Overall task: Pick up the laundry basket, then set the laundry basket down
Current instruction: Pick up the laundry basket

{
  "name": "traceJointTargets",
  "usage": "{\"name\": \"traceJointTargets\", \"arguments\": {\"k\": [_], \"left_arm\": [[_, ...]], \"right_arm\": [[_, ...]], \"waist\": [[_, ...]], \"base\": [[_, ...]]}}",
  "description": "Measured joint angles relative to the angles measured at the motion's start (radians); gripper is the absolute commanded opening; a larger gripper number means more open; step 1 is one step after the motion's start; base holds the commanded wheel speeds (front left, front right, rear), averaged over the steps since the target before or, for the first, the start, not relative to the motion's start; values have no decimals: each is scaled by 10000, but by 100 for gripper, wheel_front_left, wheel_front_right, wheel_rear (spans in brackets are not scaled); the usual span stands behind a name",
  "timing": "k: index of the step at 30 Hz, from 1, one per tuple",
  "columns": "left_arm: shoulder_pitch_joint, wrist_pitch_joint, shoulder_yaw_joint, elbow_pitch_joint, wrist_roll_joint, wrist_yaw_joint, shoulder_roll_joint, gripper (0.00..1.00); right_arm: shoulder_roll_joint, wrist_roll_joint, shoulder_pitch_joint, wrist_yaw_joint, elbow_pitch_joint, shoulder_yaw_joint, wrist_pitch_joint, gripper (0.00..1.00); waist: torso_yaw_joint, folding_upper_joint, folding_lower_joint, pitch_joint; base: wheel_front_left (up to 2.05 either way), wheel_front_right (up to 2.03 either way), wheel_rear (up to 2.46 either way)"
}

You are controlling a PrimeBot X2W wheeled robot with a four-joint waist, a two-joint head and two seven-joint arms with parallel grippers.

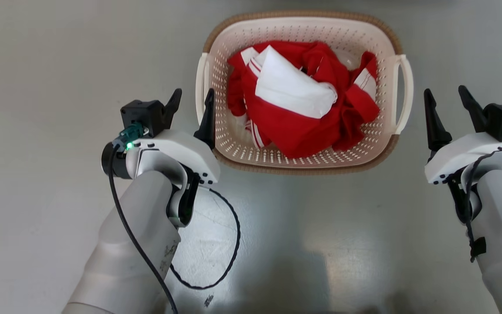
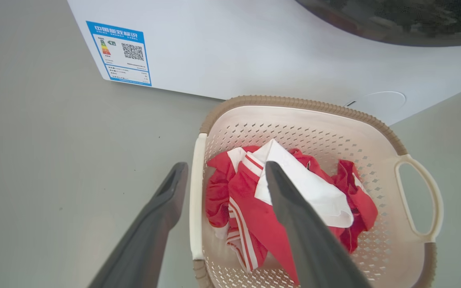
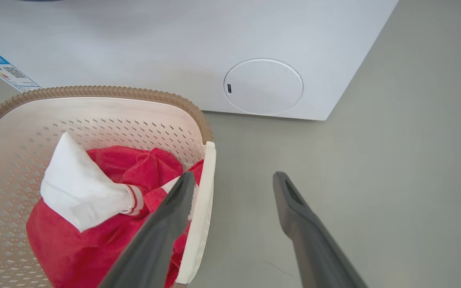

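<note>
Loose clothes [image 1: 299, 102] lie in the basket, so my left gripper should next grab its white loop handle to keep it level.
The laundry basket [image 1: 233, 146] stands on the grey floor, cream and perforated with a brown rim and a white loop handle on each side. Red and white clothes [image 1: 312, 126] lie in it. My left gripper [image 1: 193, 97] is open at the basket's left handle [image 1: 200, 87]; in the left wrist view [image 2: 226, 170] one finger lies outside that handle [image 2: 196, 196] and the other over the clothes. My right gripper [image 1: 445, 92] is open, a little to the right of the right handle [image 1: 405, 93]. In the right wrist view [image 3: 232, 178] its left finger overlaps the basket's [image 3: 94, 116] edge.
A white washing machine [image 2: 254, 48] stands just behind the basket, with a blue label [image 2: 120, 54] and a round cover [image 3: 263, 86] low on its front. A black cable [image 1: 233, 235] loops down from my left arm. Bare grey floor lies on both sides.
</note>
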Motion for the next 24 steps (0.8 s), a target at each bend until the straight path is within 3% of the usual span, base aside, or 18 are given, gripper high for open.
{"name": "traceJointTargets", "arguments": {"k": [24], "left_arm": [[-708, -29, -780, 102, -545, 257, -15, 100]], "right_arm": [[-190, 430, -978, 0, 673, 1116, 0, 100]], "waist": [[264, 0, 0, 1048]], "base": [[0, 0, 0]]}}
